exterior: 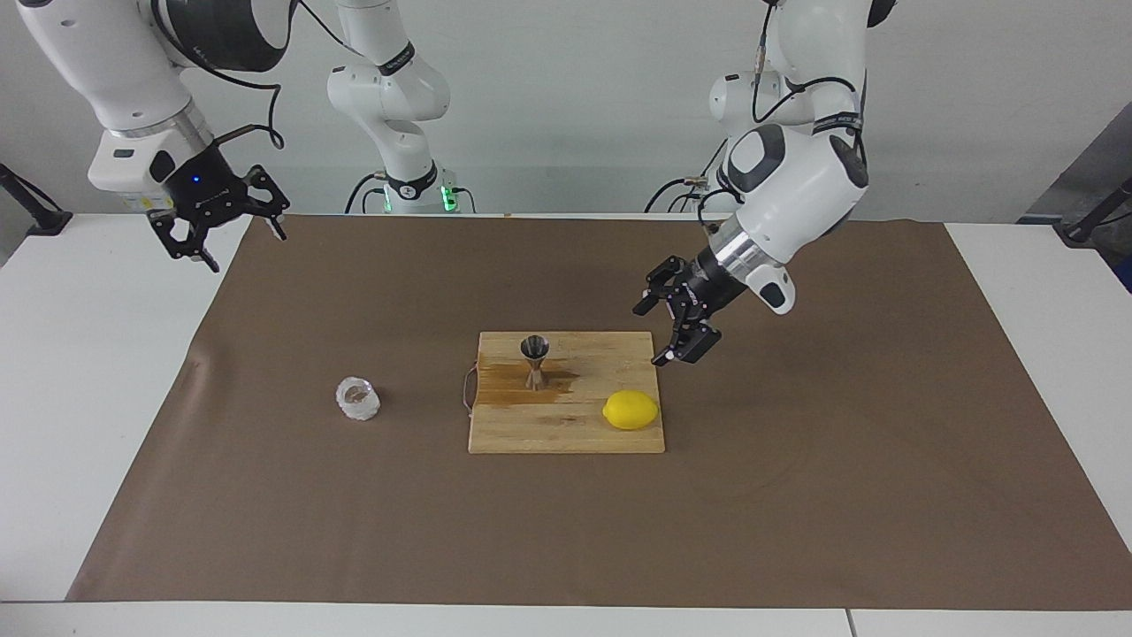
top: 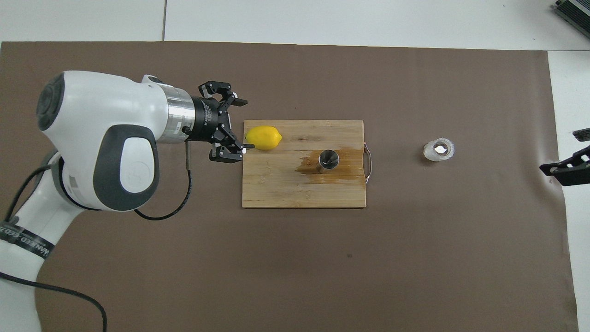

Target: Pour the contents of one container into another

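My right gripper is about to grab the small faceted clear glass cup by its round side (top: 450, 149), so that it can lift it off the table and carry it toward the wooden board.
The steel hourglass jigger (exterior: 534, 359) (top: 328, 159) stands upright on the wooden cutting board (exterior: 566, 433) (top: 286, 189), in a wet brown stain. The squat bumpy glass cup (exterior: 358, 399) (top: 439, 149) stands upright on the brown mat, beside the board toward the right arm's end. My left gripper (exterior: 651, 335) (top: 244, 124) hangs open and empty over the board's edge at the left arm's end, close to the lemon and clear of the jigger. My right gripper (exterior: 246, 248) (top: 568, 167) is open and empty, raised over the mat's edge at the right arm's end.
A yellow lemon (exterior: 631, 410) (top: 263, 137) lies on the board's corner farthest from the robots, at the left arm's end. The board has a wire handle (top: 368, 157) on the cup's side. The brown mat (exterior: 796, 495) covers most of the white table.
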Robot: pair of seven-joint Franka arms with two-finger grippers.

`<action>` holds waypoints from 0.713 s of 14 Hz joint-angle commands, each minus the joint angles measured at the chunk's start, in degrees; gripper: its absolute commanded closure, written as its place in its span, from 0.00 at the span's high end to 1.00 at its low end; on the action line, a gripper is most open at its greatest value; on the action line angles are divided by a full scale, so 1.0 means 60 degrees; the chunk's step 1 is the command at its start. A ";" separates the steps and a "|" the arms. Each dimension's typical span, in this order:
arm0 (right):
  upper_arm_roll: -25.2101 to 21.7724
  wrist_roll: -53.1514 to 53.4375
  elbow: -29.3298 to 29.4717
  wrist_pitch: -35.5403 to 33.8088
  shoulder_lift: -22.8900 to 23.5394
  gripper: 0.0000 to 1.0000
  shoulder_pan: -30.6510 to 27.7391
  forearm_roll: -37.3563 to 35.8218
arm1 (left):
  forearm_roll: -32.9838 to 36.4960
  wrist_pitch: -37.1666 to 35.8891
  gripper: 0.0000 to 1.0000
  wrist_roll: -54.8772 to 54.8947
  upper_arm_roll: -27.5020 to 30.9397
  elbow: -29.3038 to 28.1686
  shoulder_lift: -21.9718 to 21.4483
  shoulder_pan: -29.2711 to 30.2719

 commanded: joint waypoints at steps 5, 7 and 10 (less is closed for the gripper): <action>0.0054 -0.6924 -0.0798 0.1345 0.1831 1.00 -0.1219 0.3328 | 0.1905 -0.1383 1.00 0.2305 0.1638 0.1201 0.0132 0.0017; 0.0126 -0.8054 -0.0783 0.1870 0.2433 1.00 -0.1219 0.3871 | 0.2960 -0.1294 1.00 0.3624 0.1638 0.1216 0.0117 0.0032; 0.0185 -0.9154 -0.0754 0.2297 0.3151 1.00 -0.1147 0.4809 | 0.3595 -0.1439 1.00 0.5805 0.2091 0.1084 0.0073 0.0032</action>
